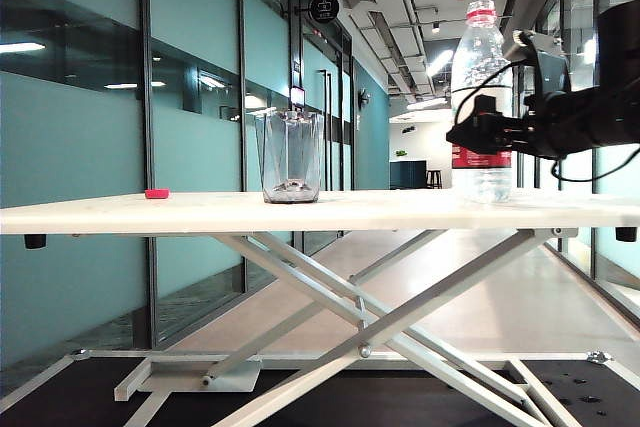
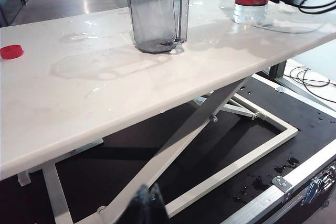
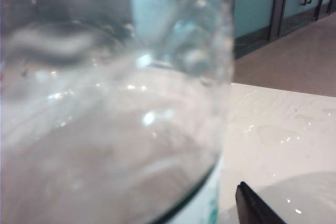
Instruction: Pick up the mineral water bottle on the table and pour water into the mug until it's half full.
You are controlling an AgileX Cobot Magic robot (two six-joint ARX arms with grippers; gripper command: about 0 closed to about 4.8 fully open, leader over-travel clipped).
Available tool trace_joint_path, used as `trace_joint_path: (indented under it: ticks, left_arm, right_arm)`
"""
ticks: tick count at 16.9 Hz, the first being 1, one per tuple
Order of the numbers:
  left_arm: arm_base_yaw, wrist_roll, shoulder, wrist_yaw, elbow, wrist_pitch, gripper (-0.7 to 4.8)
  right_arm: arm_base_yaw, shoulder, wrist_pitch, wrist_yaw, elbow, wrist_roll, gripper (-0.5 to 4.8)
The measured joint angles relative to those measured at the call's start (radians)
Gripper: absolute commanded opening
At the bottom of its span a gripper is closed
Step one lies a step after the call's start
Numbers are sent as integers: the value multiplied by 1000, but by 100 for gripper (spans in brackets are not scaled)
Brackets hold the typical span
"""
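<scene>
The robot's right gripper needs to pour water into the mug (image 1: 290,157) until the mug is half full, so it needs to grab the bottle by its labeled middle (image 1: 482,159) next.
The mineral water bottle (image 1: 480,77) stands upright on the right part of the table (image 1: 200,212), red cap off. It fills the right wrist view (image 3: 115,103), with water (image 3: 105,171) in its lower part. My right gripper (image 1: 478,134) is at the bottle's label height and open. One finger (image 3: 253,208) shows beside the bottle, apart from it; the other is hidden. The mug (image 1: 290,157) (image 2: 155,14) stands mid-table, nearly empty. My left gripper (image 2: 147,203) is shut on nothing, low in front of the table, far from both.
A small red object (image 1: 157,193) (image 2: 10,51) lies on the table's left end. Puddles and drops of water (image 2: 79,36) wet the tabletop. White scissor legs (image 1: 380,317) and a black case with cables (image 2: 310,77) sit below. A glass wall runs along the left.
</scene>
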State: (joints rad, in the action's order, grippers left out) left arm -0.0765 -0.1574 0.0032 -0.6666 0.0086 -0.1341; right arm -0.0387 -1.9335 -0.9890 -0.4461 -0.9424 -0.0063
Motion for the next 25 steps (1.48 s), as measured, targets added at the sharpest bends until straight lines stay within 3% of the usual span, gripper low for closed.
trace_joint_path:
  ticks: [6,8,10,18,22,25]
  left_arm:
    - [0,-4,0,0,0,0,-5]
    - [0,-7,0,0,0,-1,-5]
    - [0,-8,0,0,0,-1,-5]
    - [0,-8,0,0,0,-1,-5]
    - [0,-7,0,0,0,-1,-5]
    - [0,-8,0,0,0,-1,-5]
  right_arm:
    - [-1,-16,0,-3,-22,0,479]
    - [-1,-16,-2,-3,-22,0,353]
    - [-3,-17,-21,-4,-21,-1,260]
    - [-2,-4,12,-3,-22,-10,250]
    - [-58,88,201,31,-21,-170,240]
    - [-141,155,314,150,-28,-316,240]
